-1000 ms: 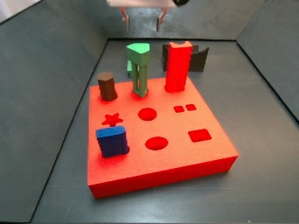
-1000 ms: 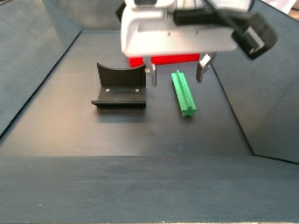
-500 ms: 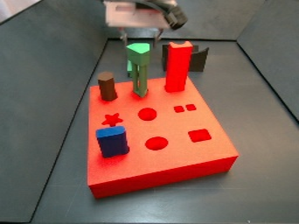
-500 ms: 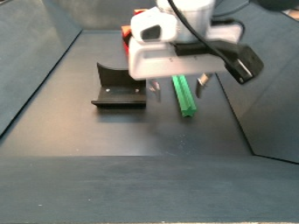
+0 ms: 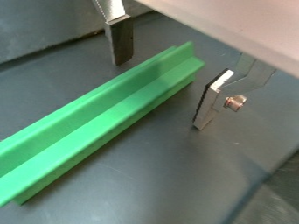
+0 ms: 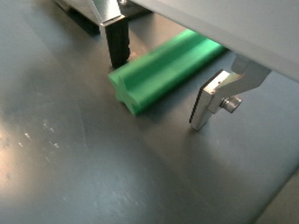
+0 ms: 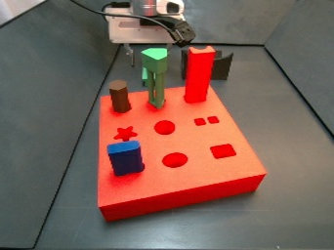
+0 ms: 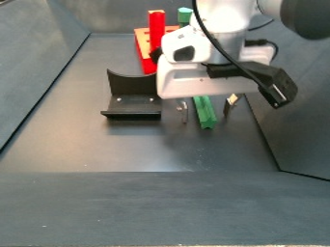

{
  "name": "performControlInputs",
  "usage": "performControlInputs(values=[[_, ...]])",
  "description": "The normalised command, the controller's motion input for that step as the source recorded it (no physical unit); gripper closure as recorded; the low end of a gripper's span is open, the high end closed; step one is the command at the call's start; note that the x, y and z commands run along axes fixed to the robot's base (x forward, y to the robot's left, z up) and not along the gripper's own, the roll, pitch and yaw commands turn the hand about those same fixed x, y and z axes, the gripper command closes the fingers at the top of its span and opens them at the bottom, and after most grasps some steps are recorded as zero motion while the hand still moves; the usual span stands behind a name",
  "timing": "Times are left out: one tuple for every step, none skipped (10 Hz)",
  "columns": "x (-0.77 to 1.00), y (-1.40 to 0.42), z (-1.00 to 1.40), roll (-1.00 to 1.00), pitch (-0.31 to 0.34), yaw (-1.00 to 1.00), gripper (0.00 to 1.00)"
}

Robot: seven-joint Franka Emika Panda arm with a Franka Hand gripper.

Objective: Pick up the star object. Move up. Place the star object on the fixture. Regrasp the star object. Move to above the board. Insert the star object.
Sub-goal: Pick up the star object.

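Note:
The peg is to be placed on the fixture. My gripper next needs to grab the long green peg near its tip (image 5: pixel 169 72) to lift it for that.
The star object (image 5: pixel 105 114) is a long slim green peg lying flat on the dark floor; its star-shaped end shows in a wrist view (image 6: pixel 135 92). My gripper (image 5: pixel 163 74) is open and low over it, with one finger (image 5: pixel 118 39) on each side and gaps to the peg. A side view shows the gripper (image 8: pixel 200 108) down around the peg (image 8: pixel 207 117), to the right of the fixture (image 8: pixel 129 96). The red board (image 7: pixel 177 161) has a star hole (image 7: pixel 125 134) in its top. In that view the peg is in front of the board, partly hidden by the gripper.
On the board stand a green peg with a triangular top (image 7: pixel 155 78), a tall red post (image 7: pixel 198 73), a brown cylinder (image 7: pixel 120 96) and a blue block (image 7: pixel 125 156). Grey walls enclose the floor (image 8: pixel 142 183).
My gripper has come down from above the floor and now has its open fingers on either side of the green peg. The peg has not moved.

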Motion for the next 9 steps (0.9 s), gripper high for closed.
performControlInputs(values=[[0.0, 0.0, 0.0, 0.0, 0.011, 0.0, 0.0], [0.0, 0.0, 0.0, 0.0, -0.009, 0.0, 0.0], [-0.3, -0.15, 0.09, 0.0, -0.199, 0.0, 0.0], [0.03, 0.0, 0.0, 0.0, 0.011, 0.0, 0.0], [0.0, 0.0, -0.01, 0.0, -0.013, 0.0, 0.0], [0.0, 0.0, 0.0, 0.0, 0.0, 0.0, 1.0], [0.0, 0.0, 0.0, 0.0, 0.0, 0.0, 1.0], [0.0, 0.0, 0.0, 0.0, 0.0, 0.0, 1.0], [0.0, 0.0, 0.0, 0.0, 0.0, 0.0, 1.0]])
